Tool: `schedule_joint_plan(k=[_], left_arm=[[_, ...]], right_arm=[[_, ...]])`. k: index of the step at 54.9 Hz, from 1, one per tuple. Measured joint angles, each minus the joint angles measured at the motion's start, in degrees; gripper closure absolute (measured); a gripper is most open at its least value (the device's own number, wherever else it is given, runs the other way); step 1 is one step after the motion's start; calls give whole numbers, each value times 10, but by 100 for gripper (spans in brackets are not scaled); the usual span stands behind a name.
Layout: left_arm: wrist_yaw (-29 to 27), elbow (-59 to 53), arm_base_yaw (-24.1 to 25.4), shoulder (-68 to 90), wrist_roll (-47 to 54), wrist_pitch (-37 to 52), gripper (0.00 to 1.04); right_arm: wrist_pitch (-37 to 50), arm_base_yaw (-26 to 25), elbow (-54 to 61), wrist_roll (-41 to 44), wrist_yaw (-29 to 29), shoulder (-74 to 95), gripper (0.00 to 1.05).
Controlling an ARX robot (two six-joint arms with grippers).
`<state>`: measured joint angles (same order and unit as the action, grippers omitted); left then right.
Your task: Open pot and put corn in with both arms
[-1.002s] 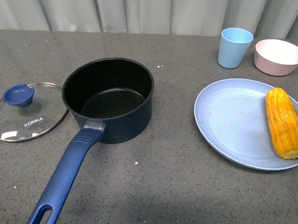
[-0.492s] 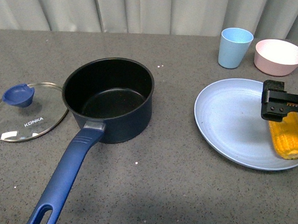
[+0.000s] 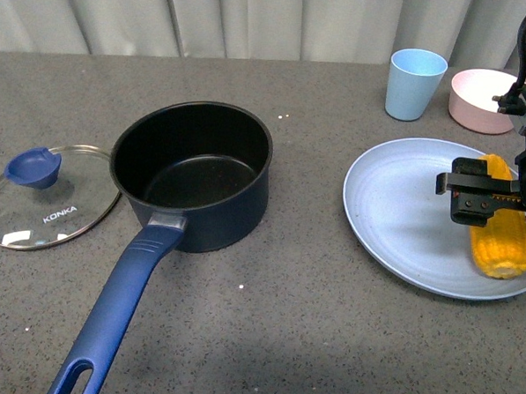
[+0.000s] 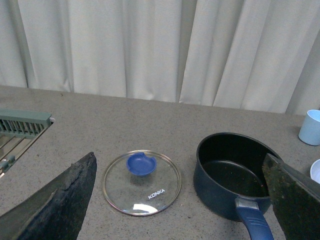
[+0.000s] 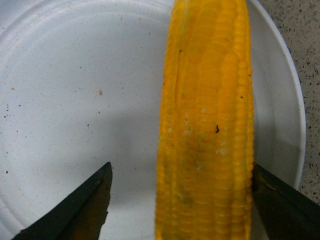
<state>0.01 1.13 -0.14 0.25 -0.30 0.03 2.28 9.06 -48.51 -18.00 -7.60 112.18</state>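
The yellow corn needs to go into the open pot, so my right gripper needs to grab it next by its kernel-covered middle (image 5: 206,150).
The dark navy pot (image 3: 194,172) stands open in the middle, its black inside empty, its long blue handle (image 3: 111,321) pointing to the near left. Its glass lid (image 3: 50,208) with the blue knob lies flat on the table to its left. The corn (image 3: 501,233) lies on the light blue plate (image 3: 396,209) at the right. My right gripper (image 3: 482,199) is open over the corn, jaws either side of the cob (image 5: 207,125), one close against it. My left gripper is open and empty in the left wrist view, facing the lid (image 4: 142,181) and pot (image 4: 235,175).
A light blue cup (image 3: 414,83) and a pink bowl (image 3: 480,97) stand behind the plate. A green dish rack (image 4: 20,131) sits far left in the left wrist view. Grey curtains hang along the back of the grey table.
My right gripper has come in from the right edge and moved left and down over the corn, now straddling it. The pot and lid have not moved; the corn's near end has shifted slightly left.
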Motion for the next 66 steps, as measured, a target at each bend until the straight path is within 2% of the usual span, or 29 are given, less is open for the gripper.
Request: schedule_joint_plan(k=[8, 20, 33, 37, 43, 56, 66], left_arm=[[0, 0, 0, 0, 0, 0, 7], [0, 0, 0, 0, 0, 0, 7], [0, 0, 0, 0, 0, 0, 7], [0, 0, 0, 0, 0, 0, 7], [0, 0, 0, 0, 0, 0, 7], [0, 0, 0, 0, 0, 0, 7], [0, 0, 0, 0, 0, 0, 7]], right_arm=[[20, 0, 1, 2, 3, -1, 68], [64, 10, 24, 30, 21, -30, 87], [65, 49, 24, 59, 92, -89, 95], [51, 79, 7, 35, 128, -102, 96], [37, 117, -19, 11, 150, -104, 97], [24, 209, -96, -16, 152, -76, 98], [20, 250, -143, -35, 143, -29, 98]])
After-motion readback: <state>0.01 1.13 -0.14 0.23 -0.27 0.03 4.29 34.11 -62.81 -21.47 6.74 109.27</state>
